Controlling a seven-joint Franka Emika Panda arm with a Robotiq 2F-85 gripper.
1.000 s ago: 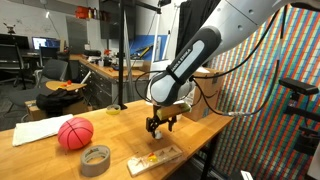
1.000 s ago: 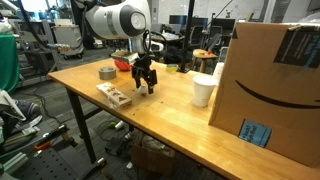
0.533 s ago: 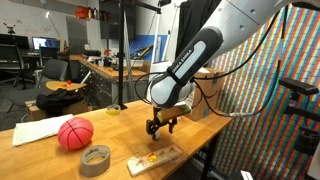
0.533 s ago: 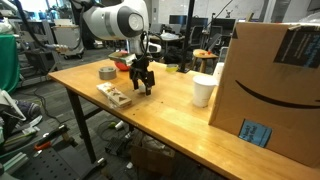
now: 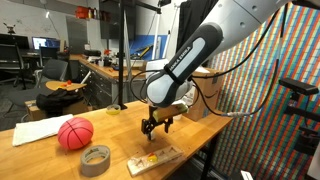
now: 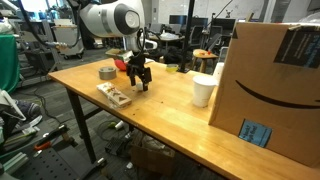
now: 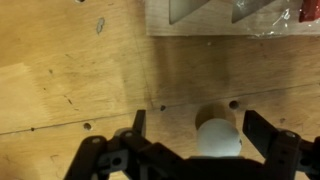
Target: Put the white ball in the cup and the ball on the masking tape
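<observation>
My gripper should move toward the middle of the white ball (image 7: 218, 139) before it closes on the ball. My fingers are in line with the shadow beside the ball.
In the wrist view the tiny white ball (image 7: 218, 139) sits between my gripper's (image 7: 197, 122) two fingers. The fingers are spread wide and do not touch it. A round shadow lies on the wooden table beside the ball. In both exterior views the gripper (image 5: 153, 128) (image 6: 138, 85) hangs low over the table, fingers pointing down. The large red ball (image 5: 75, 133) (image 6: 121, 64) rests on the table next to the grey duct tape roll (image 5: 96, 158) (image 6: 107, 73). The white cup (image 6: 204, 91) stands upright further along the table, apart from the gripper.
A wooden block in clear plastic (image 5: 155, 159) (image 6: 113, 95) lies near the table edge, close to the gripper. A big cardboard box (image 6: 270, 90) stands beside the cup. White paper (image 5: 35, 130) lies past the red ball.
The gripper has shifted a little along the table toward the tape roll and the red ball. The red ball, tape and cup have not moved.
</observation>
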